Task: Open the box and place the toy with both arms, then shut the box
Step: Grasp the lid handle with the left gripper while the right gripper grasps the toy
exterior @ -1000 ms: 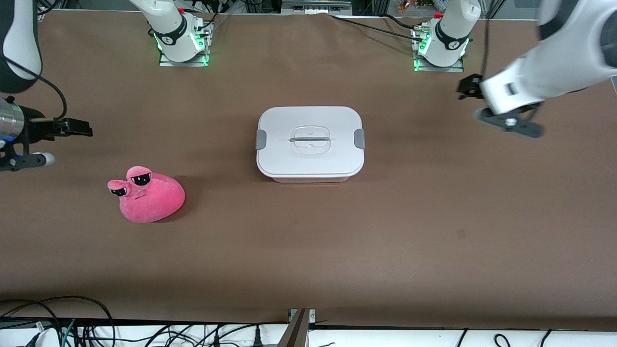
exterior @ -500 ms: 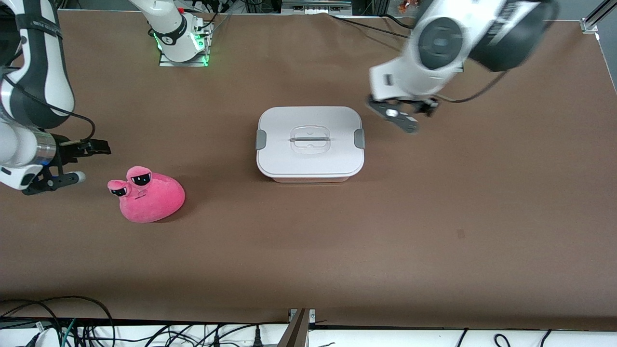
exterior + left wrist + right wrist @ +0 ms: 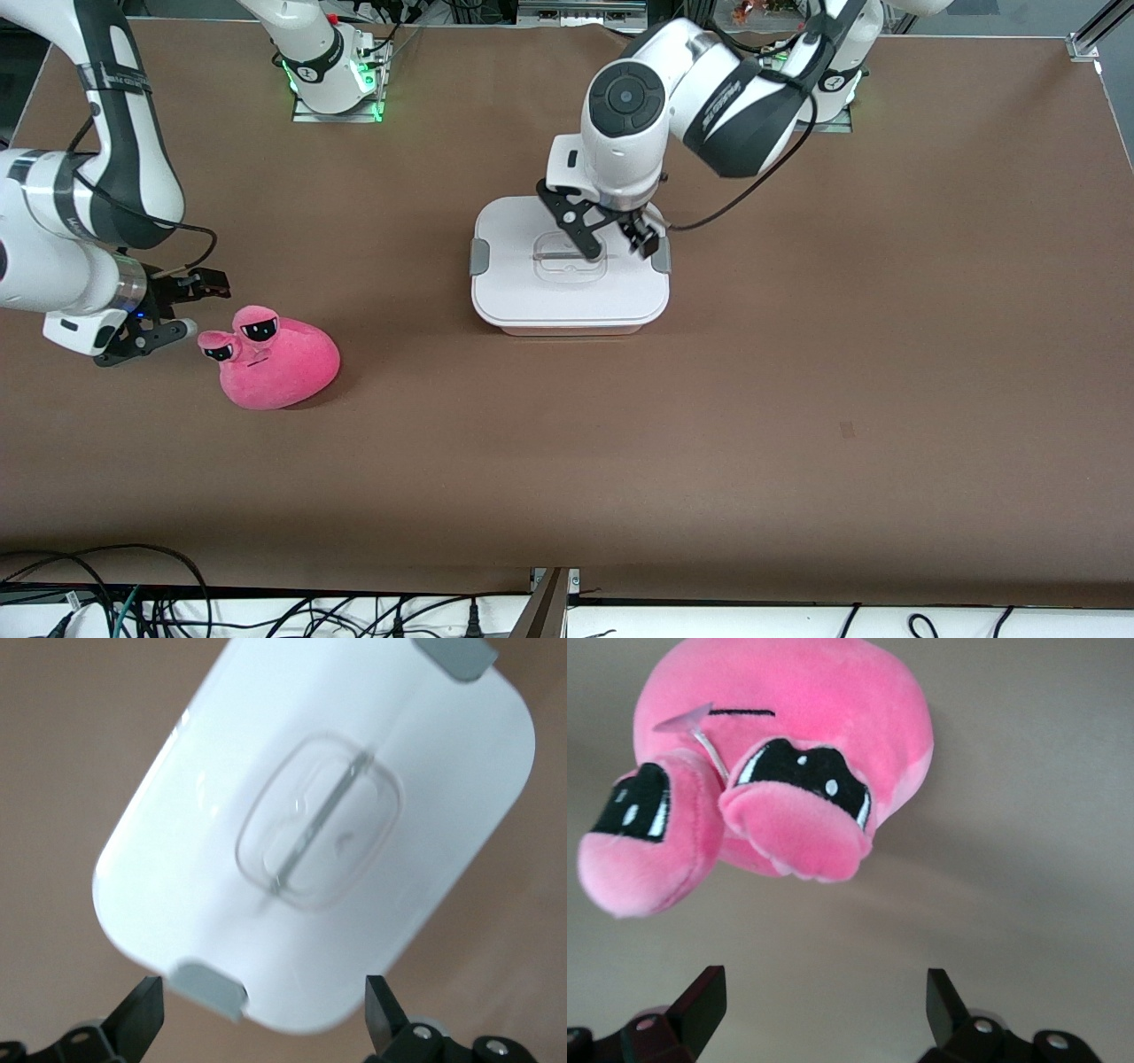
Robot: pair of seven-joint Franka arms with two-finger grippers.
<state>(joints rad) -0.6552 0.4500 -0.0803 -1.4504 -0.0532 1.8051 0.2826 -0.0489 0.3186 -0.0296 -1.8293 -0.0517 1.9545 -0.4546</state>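
I will open the box for the toy (image 3: 279, 359) next, so I should grab the white lid by its clear recessed handle (image 3: 560, 258) with my left gripper.
The box (image 3: 540, 297) stands shut in the middle of the table, with a white lid, grey side clips (image 3: 479, 257) and a clear recessed handle (image 3: 560, 258). My left gripper (image 3: 616, 242) hangs open over the lid, between the handle and the clip at the left arm's end. In the left wrist view the lid (image 3: 221, 859), the handle (image 3: 319, 819) and a clip (image 3: 208, 985) show above my open left gripper (image 3: 264, 1014). The hot-pink toy (image 3: 279, 359) lies toward the right arm's end. My right gripper (image 3: 190, 307) is open beside its stalk eyes, apart from it. The right wrist view shows the toy (image 3: 806, 718) ahead of my open right gripper (image 3: 824, 1005).
The brown table top (image 3: 797, 399) spreads around the box and the toy. The arm bases (image 3: 332, 84) stand along the edge farthest from the front camera. Cables (image 3: 133, 602) hang below the table's near edge.
My left arm has swung in from the left arm's end of the table to over the box lid. My right gripper has moved closer to the toy. Box and toy have not moved.
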